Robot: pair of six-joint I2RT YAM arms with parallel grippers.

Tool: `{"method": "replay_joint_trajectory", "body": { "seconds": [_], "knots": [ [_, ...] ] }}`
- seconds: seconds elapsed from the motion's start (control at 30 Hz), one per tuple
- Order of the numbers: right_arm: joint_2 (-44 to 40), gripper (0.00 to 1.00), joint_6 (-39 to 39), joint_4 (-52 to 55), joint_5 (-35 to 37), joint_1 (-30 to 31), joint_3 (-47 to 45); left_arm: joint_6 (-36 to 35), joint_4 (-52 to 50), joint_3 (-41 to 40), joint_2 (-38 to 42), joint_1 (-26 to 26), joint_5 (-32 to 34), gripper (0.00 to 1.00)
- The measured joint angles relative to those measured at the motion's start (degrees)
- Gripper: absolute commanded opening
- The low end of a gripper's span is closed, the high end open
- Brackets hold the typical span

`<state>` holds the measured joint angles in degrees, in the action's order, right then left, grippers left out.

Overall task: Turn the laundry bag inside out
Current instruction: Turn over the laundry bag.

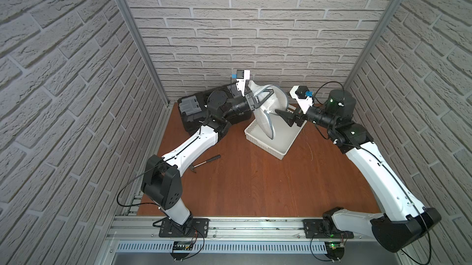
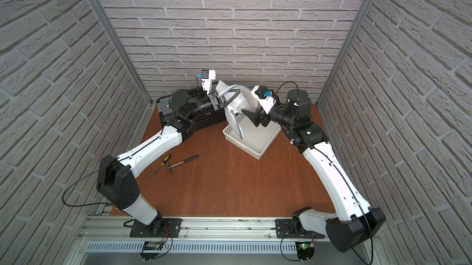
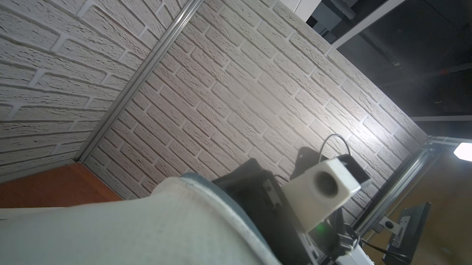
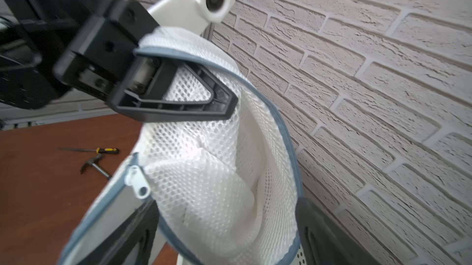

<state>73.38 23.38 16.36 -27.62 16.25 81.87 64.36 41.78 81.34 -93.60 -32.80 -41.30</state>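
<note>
I should next grab the bag's mesh pouch with my right gripper at the grey rim opposite my left gripper. This leaves the opening free, so I can turn the bag inside out.
The laundry bag (image 1: 264, 118) (image 2: 233, 115), white mesh with grey trim, hangs tilted above the basket in both top views. My left gripper (image 1: 270, 94) (image 4: 219, 103) is shut on the bag's grey rim near its top. In the left wrist view the bag (image 3: 127, 230) covers that gripper's own jaws. My right gripper (image 1: 282, 110) (image 4: 222, 240) is open, with one finger on each side of the bag's lower mesh pouch. Its fingers (image 4: 324, 238) are not pressed on the mesh. A white zipper pull (image 4: 136, 182) hangs at the rim.
A white perforated basket (image 1: 263, 146) sits on the wooden table under the bag. A black toolbox (image 1: 191, 115) stands at the back left, behind the left arm. A hammer (image 2: 178, 164) and a screwdriver (image 2: 163, 161) lie near the left arm. Brick walls enclose three sides.
</note>
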Motion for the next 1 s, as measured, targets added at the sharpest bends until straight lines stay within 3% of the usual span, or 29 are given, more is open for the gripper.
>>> {"method": "replay_joint_trajectory", "body": {
  "seconds": [0.2,0.53,0.63,0.77,0.83,0.87,0.9,1.0],
  "knots": [
    [3.96,0.81,6.47,1.97,-0.66,0.04,0.0,0.26,0.02,0.0,0.81,-0.37,-0.57,0.0],
    [6.99,0.59,9.55,-3.58,-0.37,1.14,-0.02,3.93,1.36,0.02,0.83,-0.72,-0.98,0.0],
    [7.67,0.48,8.5,-6.99,-0.26,1.22,-0.35,5.11,2.89,0.04,0.74,-0.79,-0.92,0.0],
    [7.87,0.22,7.17,-10.99,0.17,1.25,-1.36,6.08,3.74,0.39,0.52,-1.01,-0.22,0.0],
    [7.85,0.09,6.67,-12.35,0.74,1.29,-1.92,6.21,3.63,0.46,0.52,-1.03,0.42,0.16],
    [7.8,0.04,6.27,-12.94,1.09,1.31,-2.34,6.08,3.5,0.46,0.52,-1.03,0.85,0.3],
    [7.61,0.03,5.97,-13.16,1.9,1.44,-2.95,5.79,3.1,0.46,0.52,-1.03,1.57,0.44],
    [6.71,0.03,4.5,-13.38,3.72,1.46,-5.88,5.27,-1.14,0.46,0.9,-1.07,4.9,0.71]
  ]
}}
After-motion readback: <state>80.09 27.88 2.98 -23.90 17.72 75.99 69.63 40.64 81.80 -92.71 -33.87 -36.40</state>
